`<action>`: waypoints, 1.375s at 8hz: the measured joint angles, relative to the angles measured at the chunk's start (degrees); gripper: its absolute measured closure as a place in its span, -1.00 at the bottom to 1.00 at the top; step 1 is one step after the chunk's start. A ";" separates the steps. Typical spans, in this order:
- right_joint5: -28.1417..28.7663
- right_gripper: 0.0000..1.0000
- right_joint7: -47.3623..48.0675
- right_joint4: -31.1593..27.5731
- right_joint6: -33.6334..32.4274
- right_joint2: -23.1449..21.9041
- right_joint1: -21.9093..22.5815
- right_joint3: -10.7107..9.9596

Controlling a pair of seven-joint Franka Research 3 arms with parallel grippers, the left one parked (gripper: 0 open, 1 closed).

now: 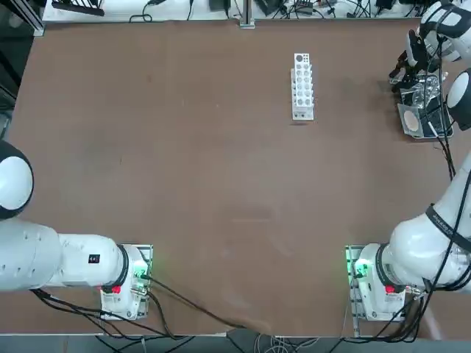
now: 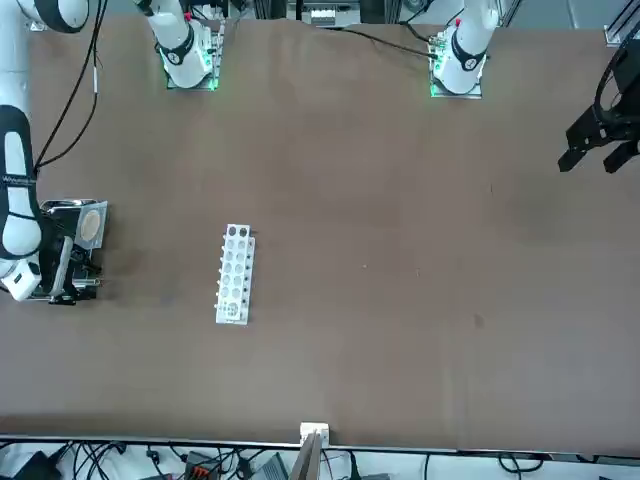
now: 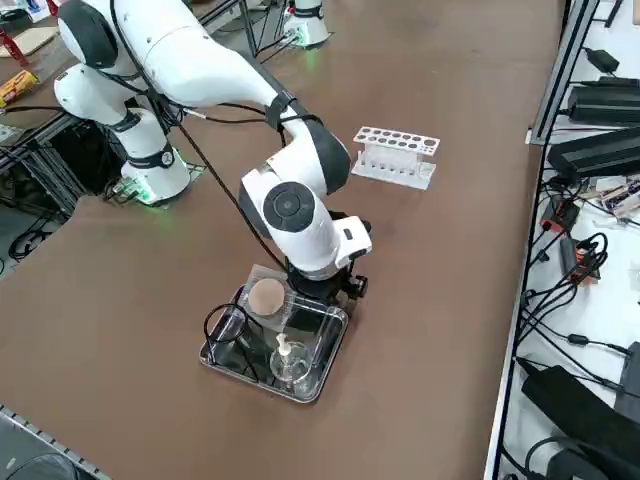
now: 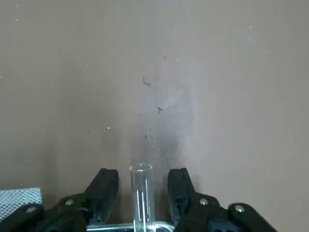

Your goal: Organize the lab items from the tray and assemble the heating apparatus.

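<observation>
I need to stand the clear glass tube in the white rack, so next I should grip it with my right gripper by its sides near the tube's open rim [image 4: 142,181].
The shiny metal tray [image 3: 322,377] lies at the table's right edge, past the rack. In it are the clear burner [image 3: 288,362], the black wire ring tripod [image 3: 224,326] and the grey mesh square with its tan centre [image 3: 266,297]. My right gripper [image 4: 142,181] hangs low over the tray's far end, beside the mesh [image 4: 17,198]. It is open, and a clear glass tube [image 4: 141,203] stands between its fingers [image 4: 106,186] with a gap on each side. In the right side view the wrist hides the fingers.
The white rack [image 1: 302,86] with rows of holes stands on the far half of the table, left of the tray. The table's far edge runs behind the tray, with cables and boxes [image 3: 600,150] beyond it.
</observation>
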 joint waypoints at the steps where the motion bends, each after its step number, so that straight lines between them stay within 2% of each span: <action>1: -0.03 -0.27 -0.01 0.00 0.24 0.19 0.00 0.00; 5: -0.05 -0.07 -0.08 0.00 0.56 0.48 0.02 0.01; 7: -0.06 0.11 -0.12 0.00 0.57 0.48 0.04 0.02; 10: -0.06 0.18 -0.14 0.00 0.59 0.48 0.05 0.04; 11: -0.06 0.26 -0.14 0.01 0.60 0.48 0.05 0.05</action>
